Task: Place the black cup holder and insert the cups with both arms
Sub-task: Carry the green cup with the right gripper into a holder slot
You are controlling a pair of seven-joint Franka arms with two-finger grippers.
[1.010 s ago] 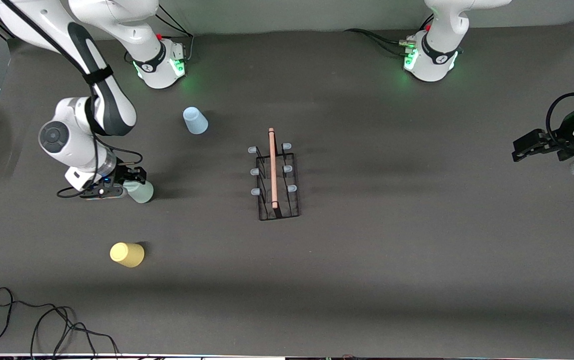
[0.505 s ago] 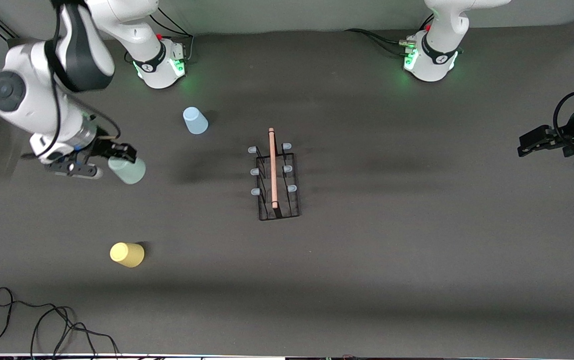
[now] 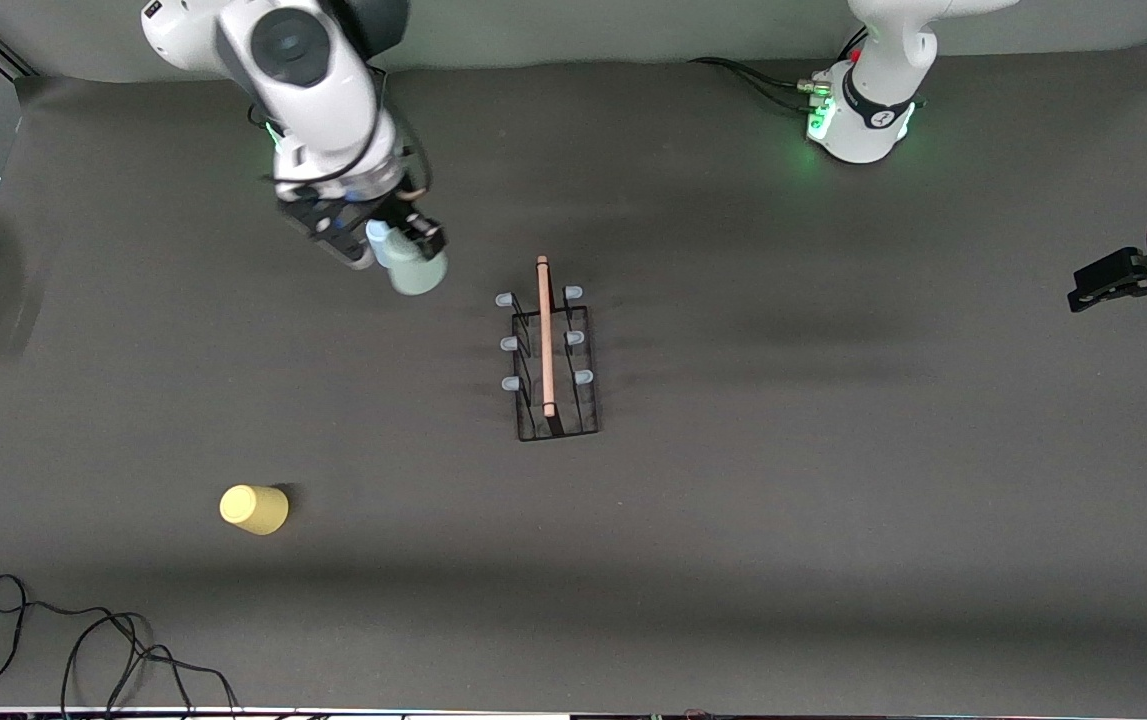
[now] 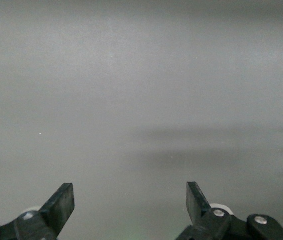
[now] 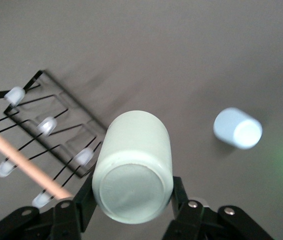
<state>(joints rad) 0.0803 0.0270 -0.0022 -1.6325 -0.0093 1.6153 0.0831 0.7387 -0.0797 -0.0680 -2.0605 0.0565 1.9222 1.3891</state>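
My right gripper needs to keep holding the mint green cup (image 3: 418, 270), lower it about 13 cm and move it about 8 cm across to the cup holder's pegs before letting go, because the cup is still hanging short of them.
The black cup holder (image 3: 555, 380) stands mid-table with its wood bar handle (image 3: 544, 335) and pale-tipped pegs; it also shows in the right wrist view (image 5: 46, 135). My right gripper (image 3: 403, 250) is shut on the mint green cup (image 3: 418, 270), held in the air over the table beside the holder, on the side toward the right arm's end; the cup fills the right wrist view (image 5: 134, 167). The light blue cup (image 3: 376, 240) is partly hidden under that gripper and shows in the right wrist view (image 5: 237, 128). The yellow cup (image 3: 254, 508) lies nearer the front camera. My left gripper (image 3: 1108, 275) waits open and empty at the table's left-arm end (image 4: 130, 200).
Black cables (image 3: 83, 640) lie at the table's front edge near the right arm's end. The two green-lit arm bases (image 3: 858, 115) stand along the back edge.
My right gripper has lifted the mint green cup off the table and swung it toward the holder, over the light blue cup. My left gripper has drawn a little farther toward its table end.
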